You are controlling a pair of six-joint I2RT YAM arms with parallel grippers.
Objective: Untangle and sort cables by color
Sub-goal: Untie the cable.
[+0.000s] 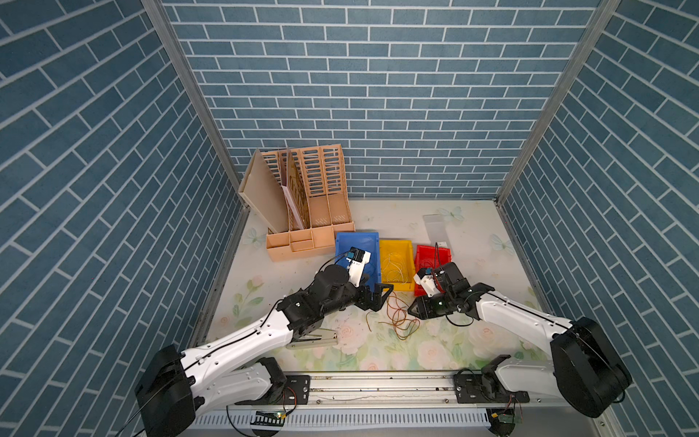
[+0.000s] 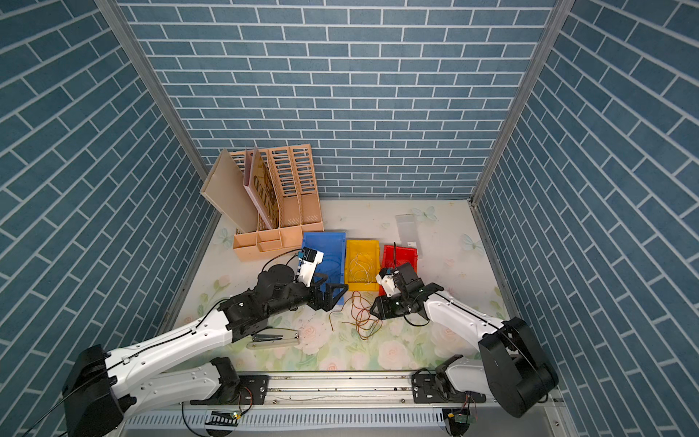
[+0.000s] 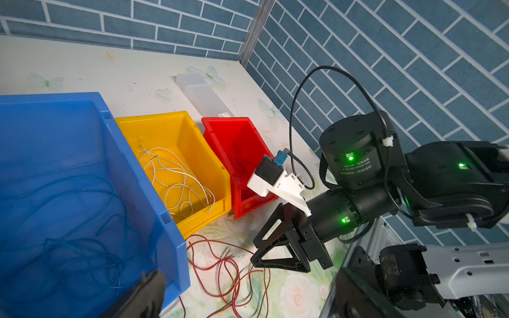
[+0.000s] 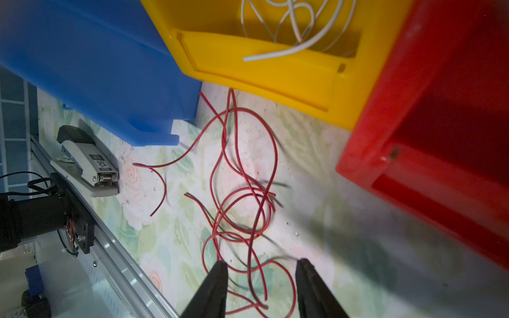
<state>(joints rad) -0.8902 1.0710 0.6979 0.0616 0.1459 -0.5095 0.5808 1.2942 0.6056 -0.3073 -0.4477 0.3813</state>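
My right gripper grabs the outer red cable near its loose end next, to untangle it and sort it into the red bin.
Red-brown cables lie tangled on the floral table in front of the bins. In the right wrist view my right gripper is open, and its fingertips straddle loops of the red cables low over the table. My left gripper hovers wide open at the front corner of the blue bin, holding nothing. Blue cables lie in the blue bin. Whitish cables lie in the yellow bin. The red bin stands next to it.
A stapler lies under the left forearm near the front rail. A beige file organizer stands at the back left. A translucent box lies behind the red bin. Walls close in on three sides.
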